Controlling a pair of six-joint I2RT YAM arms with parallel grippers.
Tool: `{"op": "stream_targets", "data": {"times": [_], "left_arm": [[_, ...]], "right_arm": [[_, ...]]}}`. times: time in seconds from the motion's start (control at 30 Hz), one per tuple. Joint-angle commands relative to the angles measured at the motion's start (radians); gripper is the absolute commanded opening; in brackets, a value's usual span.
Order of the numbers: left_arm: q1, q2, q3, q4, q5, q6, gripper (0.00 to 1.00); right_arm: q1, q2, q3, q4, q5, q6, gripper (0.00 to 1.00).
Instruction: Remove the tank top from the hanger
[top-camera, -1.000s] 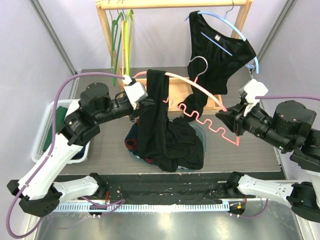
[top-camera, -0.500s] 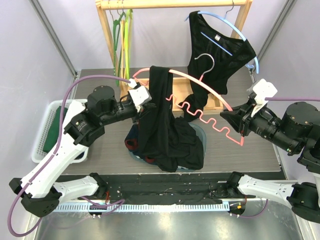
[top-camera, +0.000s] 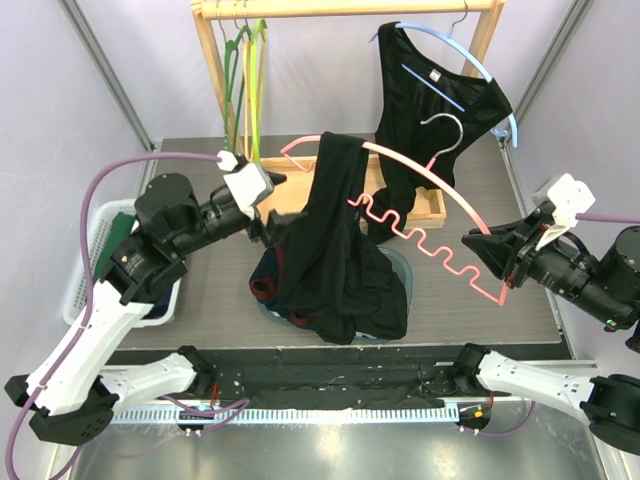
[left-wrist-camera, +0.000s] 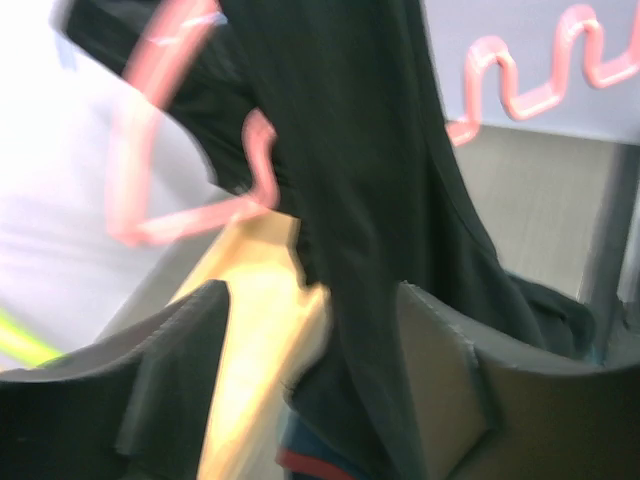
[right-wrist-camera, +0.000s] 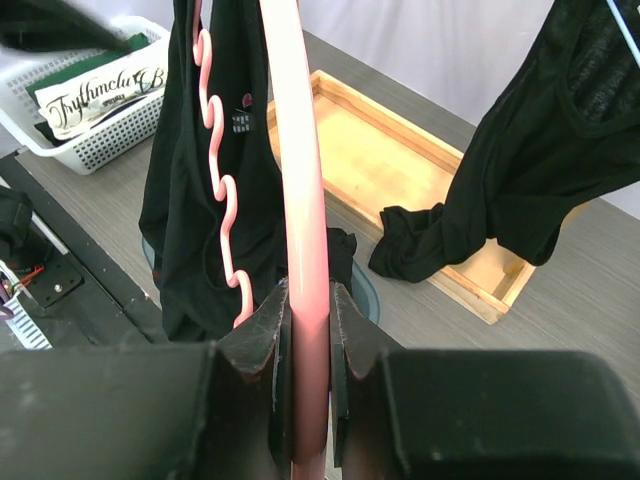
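Note:
My left gripper grabs the tank top by the cloth below the hanger's arch next, to pull it off the hanger's loose end.
A black tank top is draped over the arched top of a pink hanger, and its lower part lies bunched on the clothes in a grey-blue tub. My right gripper is shut on the hanger's right end, with the pink bar clamped between both fingers of the right gripper. My left gripper stands open just left of the hanging cloth. In the left wrist view the tank top passes between the spread fingers of my left gripper, close to the right one, and is not pinched.
A second black top hangs on a blue hanger from the wooden rack, with green hangers at the rack's left. A shallow wooden tray lies behind the pile. A white basket holding folded clothes stands at the left.
My left gripper has opened, let go of the tank top and drawn back to the left. My right gripper has carried the hanger to the right, and the top has moved along with it.

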Motion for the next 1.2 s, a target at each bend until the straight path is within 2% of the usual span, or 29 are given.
{"op": "stream_targets", "data": {"times": [0.0, 0.2, 0.3, 0.4, 0.5, 0.53, 0.57, 0.77, 0.87, 0.93, 1.03, 1.17], "left_arm": [[0.011, -0.014, -0.09, 0.008, 0.145, -0.093, 0.78], [0.03, 0.017, -0.104, 0.113, 0.174, -0.218, 0.84], [0.033, 0.053, -0.084, 0.154, 0.215, -0.268, 0.79], [0.033, 0.087, -0.078, 0.167, 0.235, -0.287, 0.7], [0.033, 0.101, -0.069, 0.167, 0.249, -0.29, 0.34], [0.033, 0.1, -0.067, 0.165, 0.255, -0.282, 0.07], [0.033, 0.09, -0.066, 0.16, 0.261, -0.278, 0.0], [0.036, 0.058, 0.011, 0.121, 0.232, -0.209, 0.0], [0.044, 0.055, 0.095, 0.113, 0.118, -0.171, 0.0], [0.047, 0.076, 0.17, 0.11, -0.069, -0.16, 0.0], [0.056, 0.115, 0.23, 0.113, -0.25, -0.138, 0.0], [0.074, 0.135, 0.23, 0.134, -0.346, -0.15, 0.0]], "right_arm": [[-0.003, 0.016, 0.031, 0.072, -0.005, 0.02, 0.01], [-0.002, 0.02, 0.028, 0.087, -0.029, 0.021, 0.01], [-0.002, 0.019, 0.02, 0.101, -0.043, 0.028, 0.01], [-0.002, 0.017, 0.009, 0.121, -0.055, 0.029, 0.01], [-0.002, 0.019, 0.008, 0.13, -0.052, 0.028, 0.01], [-0.002, 0.016, 0.002, 0.129, -0.052, 0.028, 0.01], [-0.002, 0.014, -0.003, 0.126, -0.051, 0.026, 0.01], [-0.002, 0.005, -0.046, 0.097, 0.003, 0.014, 0.01], [-0.002, -0.004, -0.054, 0.074, 0.029, 0.018, 0.01], [-0.002, -0.013, -0.057, 0.058, 0.044, 0.024, 0.01], [-0.002, -0.046, -0.054, 0.034, 0.058, 0.032, 0.01], [-0.008, -0.098, -0.046, -0.008, 0.09, 0.035, 0.01]]}}
